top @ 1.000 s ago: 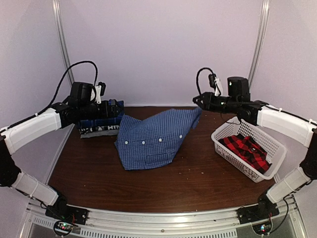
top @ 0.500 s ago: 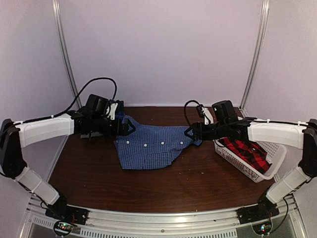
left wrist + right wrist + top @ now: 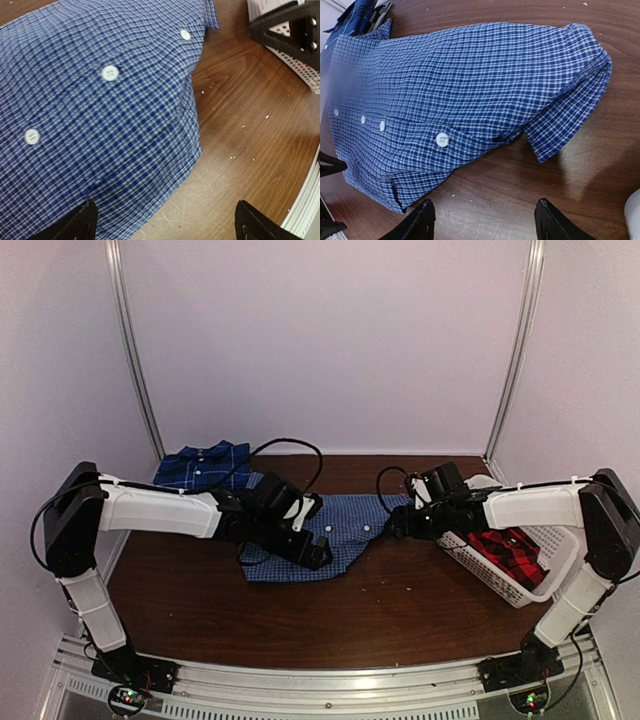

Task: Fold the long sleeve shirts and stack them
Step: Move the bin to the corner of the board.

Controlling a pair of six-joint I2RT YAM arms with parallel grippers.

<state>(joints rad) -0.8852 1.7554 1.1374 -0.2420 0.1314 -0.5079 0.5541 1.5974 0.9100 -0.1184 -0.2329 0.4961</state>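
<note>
My left gripper should next lift the blue-and-white check shirt (image 3: 352,516) open by its near edge (image 3: 335,573) so it can be folded. The shirt's end should be left for my right gripper.
The blue-and-white check shirt (image 3: 352,516) lies folded on the brown table, its white buttons up. My left gripper (image 3: 320,554) hovers open over its near edge; in the left wrist view the cloth (image 3: 100,100) reaches one fingertip (image 3: 75,225) and bare wood fills the rest of the gap. My right gripper (image 3: 393,530) is open and empty at the shirt's right end, just short of the folded cloth (image 3: 470,85). A darker blue plaid shirt (image 3: 205,465) lies folded at the back left. The red-and-black plaid shirt (image 3: 505,548) sits in the basket.
The white slatted basket (image 3: 520,596) stands at the right, close behind my right arm, and its wall (image 3: 300,65) shows in the left wrist view. The booth's white walls close in the back and sides. Crumbs dot the wood near the shirt.
My left arm swung from the back-left stack to the check shirt's near edge. My right gripper came down, let go of the shirt's raised corner and opened. The shirt now lies narrower.
</note>
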